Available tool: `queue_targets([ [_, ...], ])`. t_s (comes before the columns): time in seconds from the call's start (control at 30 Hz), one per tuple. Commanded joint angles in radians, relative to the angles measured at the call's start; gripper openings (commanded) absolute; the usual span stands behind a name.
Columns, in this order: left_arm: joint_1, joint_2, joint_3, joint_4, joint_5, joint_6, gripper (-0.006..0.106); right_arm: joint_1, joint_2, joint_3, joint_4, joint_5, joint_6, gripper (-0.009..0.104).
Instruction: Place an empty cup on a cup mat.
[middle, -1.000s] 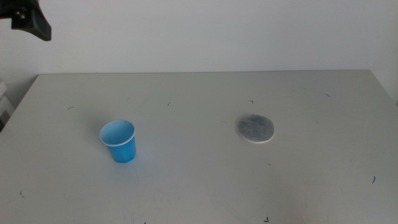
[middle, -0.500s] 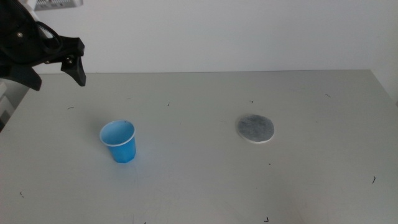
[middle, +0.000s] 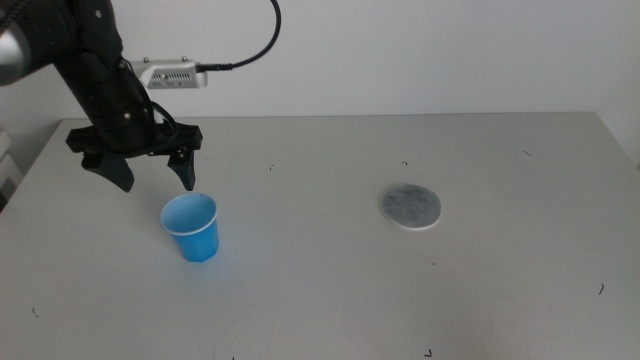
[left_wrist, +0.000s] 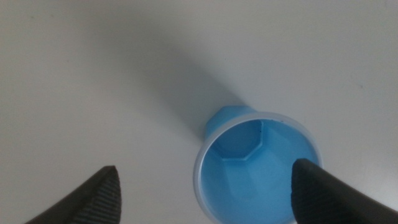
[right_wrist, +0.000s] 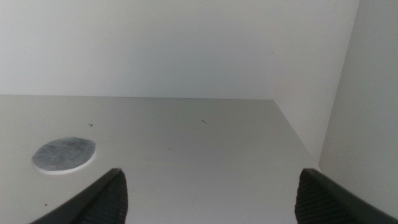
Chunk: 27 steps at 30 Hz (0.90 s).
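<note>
My left gripper should grab the cup by its rim (middle: 163, 213) next. Then the empty blue cup can stand on the grey cup mat (middle: 410, 206).
The blue cup (middle: 191, 227) stands upright and empty on the left part of the table. The left wrist view shows its open mouth from above (left_wrist: 258, 168). My left gripper (middle: 155, 178) is open and hangs just above and behind the cup, one jaw over its rim and the other to its left. The grey cup mat (middle: 410, 206) lies flat right of the table's middle, well apart from the cup. It also shows in the right wrist view (right_wrist: 64, 154). My right gripper (right_wrist: 211, 199) is open and out of the middle view, low over the table near its right side.
The table (middle: 330, 290) is pale grey with small dark marks. Its right edge (right_wrist: 292, 134) runs beside a white wall. A cable (middle: 250, 50) trails from the left arm against the back wall.
My left arm has swung in from the far left and come down. Its gripper now hangs over the cup. The cup and the mat have not moved.
</note>
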Motion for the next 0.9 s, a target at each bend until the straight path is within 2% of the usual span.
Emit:
queue_targets([
  [0.0,-0.009,-0.021,-0.032,0.004,-0.027,-0.001,0.105,0.000,-0.026,-0.008,-0.014,-0.075,-0.005,0.094],
  [0.47,-0.009,0.120,-0.032,0.025,0.002,0.015,0.105,0.000,-0.026,-0.008,-0.014,-0.075,-0.005,0.094],
  [0.57,-0.009,0.132,-0.032,0.025,0.006,0.015,0.100,0.000,-0.026,-0.008,-0.014,-0.075,-0.005,0.094],
  [0.67,-0.009,0.136,-0.032,0.025,0.006,0.015,0.081,0.000,-0.026,-0.008,-0.014,-0.075,-0.005,0.094],
  [0.87,-0.009,0.136,-0.033,0.023,0.032,0.015,0.025,0.000,-0.026,-0.008,-0.014,-0.075,-0.005,0.094],
])
